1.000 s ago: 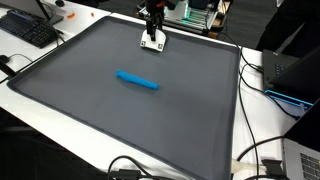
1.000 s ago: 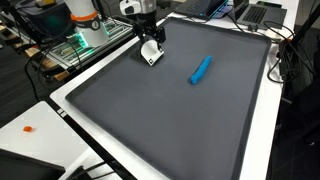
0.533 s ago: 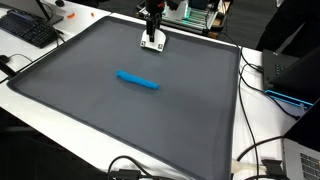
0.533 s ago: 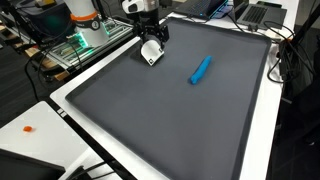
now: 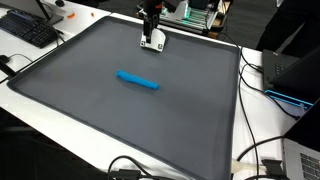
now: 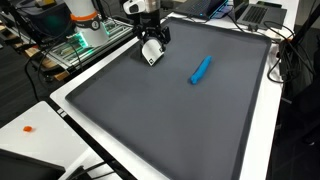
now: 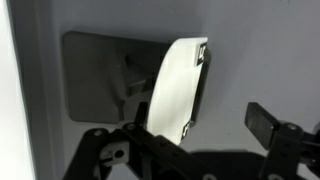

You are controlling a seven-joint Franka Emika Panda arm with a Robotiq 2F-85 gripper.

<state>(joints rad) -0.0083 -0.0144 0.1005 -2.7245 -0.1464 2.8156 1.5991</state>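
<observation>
I should close my gripper on the white block (image 5: pixel 153 42) (image 7: pixel 175 90) now. The block is between my open fingers, so they would hold it.
My gripper (image 5: pixel 152 30) hangs over the far edge of a dark grey mat (image 5: pixel 90 115), with its fingers down around a small white block (image 5: pixel 153 42). It also shows in an exterior view (image 6: pixel 151 44) just above the same block (image 6: pixel 152 57). In the wrist view the white block (image 7: pixel 175 90) stands between the jaws, close to the left finger. The right finger (image 7: pixel 265 120) stands well clear of it, so the gripper (image 7: pixel 200 116) is open. A blue cylinder (image 5: pixel 137 80) lies alone on the mat, also seen in an exterior view (image 6: pixel 201 69).
The mat (image 6: pixel 170 120) lies on a white table. A keyboard (image 5: pixel 30 28) lies off one corner. Cables (image 5: pixel 262 150) run along the table's side. Lit electronics (image 6: pixel 75 45) stand beside the arm's base. A small orange item (image 6: pixel 29 128) lies on the white table edge.
The gripper has shifted only slightly over the white block. The blue cylinder has not moved.
</observation>
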